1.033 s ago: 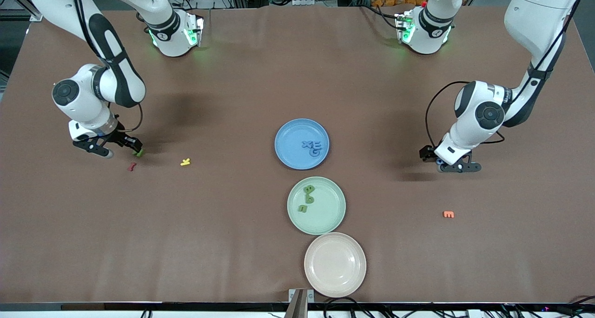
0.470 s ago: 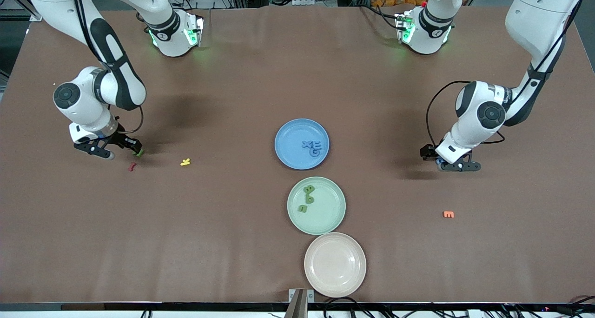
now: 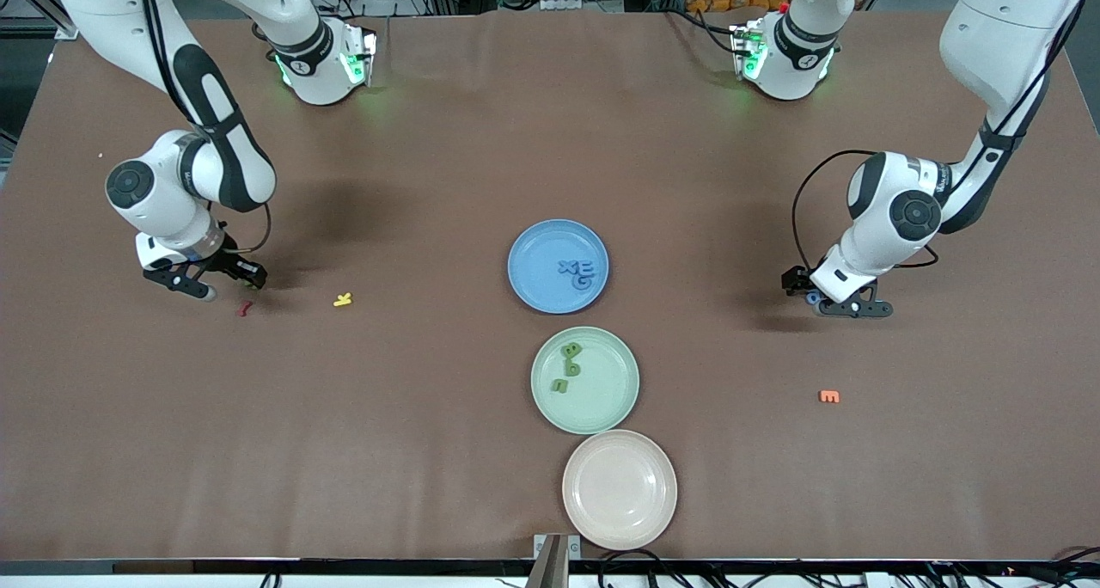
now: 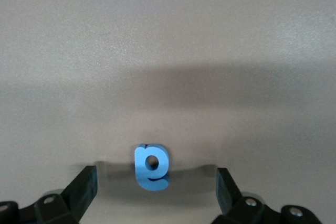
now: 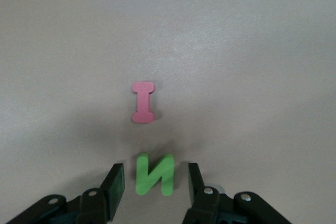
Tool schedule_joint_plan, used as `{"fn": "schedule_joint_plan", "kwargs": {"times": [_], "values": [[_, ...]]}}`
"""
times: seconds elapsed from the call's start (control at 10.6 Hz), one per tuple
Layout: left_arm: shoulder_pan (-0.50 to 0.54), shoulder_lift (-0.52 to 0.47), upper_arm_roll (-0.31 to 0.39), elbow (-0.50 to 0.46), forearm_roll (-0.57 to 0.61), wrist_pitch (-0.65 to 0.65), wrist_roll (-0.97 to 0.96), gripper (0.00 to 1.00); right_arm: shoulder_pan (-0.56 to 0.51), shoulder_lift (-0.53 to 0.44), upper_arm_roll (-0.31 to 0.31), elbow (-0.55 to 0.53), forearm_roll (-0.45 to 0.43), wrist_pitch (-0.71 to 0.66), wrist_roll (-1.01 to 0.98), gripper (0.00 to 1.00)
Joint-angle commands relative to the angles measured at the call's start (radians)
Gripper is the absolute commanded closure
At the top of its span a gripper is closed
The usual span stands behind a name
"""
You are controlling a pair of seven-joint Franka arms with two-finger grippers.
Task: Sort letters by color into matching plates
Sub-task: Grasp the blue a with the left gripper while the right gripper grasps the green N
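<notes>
I should close my left gripper now, because my fingers are low at the table around the blue letter [image 3: 812, 298] [image 4: 141, 170].
In the right wrist view a green letter N [image 5: 155, 174] lies flat on the table between the fingers of my right gripper [image 5: 153, 179], which is open with a gap on each side. In the front view my right gripper [image 3: 225, 276] is low at the left arm's end and hides that letter. My left gripper [image 4: 155, 179] is wide open around a blue letter [image 4: 151, 167] on the table, low at the right arm's end [image 3: 815, 300]. The blue plate [image 3: 533, 261] holds three blue letters [image 3: 577, 272]. The green plate [image 3: 606, 390] holds three green letters [image 3: 567, 366].
A red letter I [image 5: 143, 102] lies just past the green N, and shows in the front view [image 3: 245, 309]. A yellow letter [image 3: 343, 299] lies between it and the plates. An orange letter [image 3: 829, 395] lies nearer the camera than my left gripper. A beige-pink plate [image 3: 619, 489] sits nearest the camera.
My right hand has shifted slightly over the green letter, which showed beside its finger before and is now hidden in the front view. My left hand has shifted only slightly.
</notes>
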Motion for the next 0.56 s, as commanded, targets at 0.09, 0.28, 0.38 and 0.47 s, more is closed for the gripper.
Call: {"fn": "schedule_joint_plan", "kwargs": {"times": [0.09, 0.28, 0.38, 0.47], "values": [[0.018, 0.006, -0.014, 0.002, 0.024, 0.016, 0.012, 1.0, 0.001, 0.032, 0.01, 0.025, 0.038, 0.004, -0.023, 0.46], [0.015, 0.006, -0.014, 0.003, 0.024, 0.016, 0.012, 1.0, -0.001, 0.035, 0.011, 0.025, 0.038, 0.005, -0.027, 0.5], [0.012, 0.006, -0.014, 0.003, 0.024, 0.018, 0.012, 1.0, -0.001, 0.038, 0.011, 0.027, 0.038, 0.005, -0.032, 0.51], [0.007, 0.006, -0.014, 0.006, 0.024, 0.016, 0.012, 1.0, -0.002, 0.038, 0.011, 0.027, 0.038, 0.005, -0.036, 0.54]]}}
